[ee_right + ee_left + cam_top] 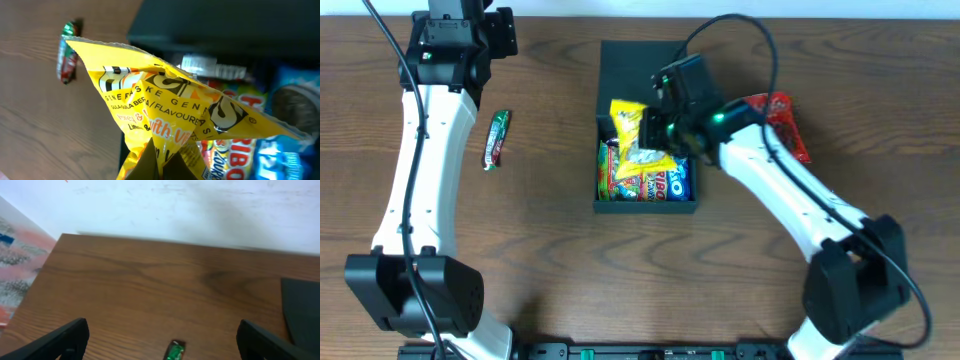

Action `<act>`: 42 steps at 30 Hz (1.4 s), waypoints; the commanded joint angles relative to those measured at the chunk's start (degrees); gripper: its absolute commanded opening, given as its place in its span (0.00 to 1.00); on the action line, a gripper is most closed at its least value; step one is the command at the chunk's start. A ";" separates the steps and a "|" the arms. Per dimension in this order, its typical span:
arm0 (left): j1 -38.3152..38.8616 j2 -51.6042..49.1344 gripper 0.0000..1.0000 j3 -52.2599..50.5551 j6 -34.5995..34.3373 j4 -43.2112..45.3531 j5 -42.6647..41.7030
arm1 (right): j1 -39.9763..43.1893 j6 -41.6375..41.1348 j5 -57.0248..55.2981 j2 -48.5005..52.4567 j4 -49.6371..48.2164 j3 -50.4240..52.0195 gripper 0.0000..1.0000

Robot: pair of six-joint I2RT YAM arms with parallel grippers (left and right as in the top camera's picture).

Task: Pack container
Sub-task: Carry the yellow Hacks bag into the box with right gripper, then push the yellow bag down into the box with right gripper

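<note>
I should keep holding the yellow snack packet with my right gripper and lower it about 6 cm first, then let go. The packet's top edge [626,103] [142,53] overlaps the container's open lid.
The container [620,70], a dark teal-green box with its flap lid laid back, sits mid-table; its edge shows in the left wrist view [302,310]. My right gripper [658,128] is shut on a yellow snack packet [630,120] and holds it over the container's left half. In the right wrist view the fingertips [151,150] pinch the packet's lower fold [170,105] above the snacks inside. My left gripper [162,327] hangs open and empty at the far left of the table, above a small green-and-red packet [175,351].
Inside the container lie a Haribo bag [665,188], a blue Oreo pack [292,115] and other packets. The green-and-red packet [497,138] lies on the table left of the container. A red packet [782,118] lies to its right, by my right arm.
</note>
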State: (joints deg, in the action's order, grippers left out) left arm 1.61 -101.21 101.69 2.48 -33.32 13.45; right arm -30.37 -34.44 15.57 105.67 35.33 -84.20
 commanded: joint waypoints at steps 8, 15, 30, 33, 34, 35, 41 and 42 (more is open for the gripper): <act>-0.09 -0.33 0.95 0.20 -1.44 -2.67 -1.97 | -3.52 -6.73 -3.54 6.49 -0.46 0.39 0.02; -0.09 -0.33 0.95 0.20 -1.44 -3.10 -2.03 | -4.46 -5.60 -2.40 7.82 -0.83 0.31 0.89; -0.09 -0.35 0.95 0.20 -1.44 -3.13 -3.06 | 5.38 9.20 10.51 -3.56 -0.85 -2.36 0.04; -0.09 -0.35 0.95 0.20 -1.42 -3.13 -3.06 | 5.60 14.75 17.51 -2.19 -0.66 -1.53 0.01; -0.09 -0.35 0.95 0.20 -1.44 -3.13 -3.06 | 5.33 16.26 19.15 -1.22 -0.79 -1.18 0.01; -0.09 -0.35 0.95 0.20 -1.44 -3.13 -3.06 | 5.11 17.27 20.13 -0.33 -0.79 -1.07 0.01; -0.09 -0.35 0.95 0.20 -1.44 -3.34 -3.06 | 4.48 20.41 22.25 7.30 -0.92 -1.07 0.01; -0.09 -0.35 0.95 0.20 -1.44 -3.48 -3.06 | 4.48 20.44 22.49 8.39 -1.09 -1.07 0.01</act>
State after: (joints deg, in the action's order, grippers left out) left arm 1.61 -101.21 101.69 1.48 -36.27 10.66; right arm -25.58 -17.54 34.92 111.24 34.44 -85.71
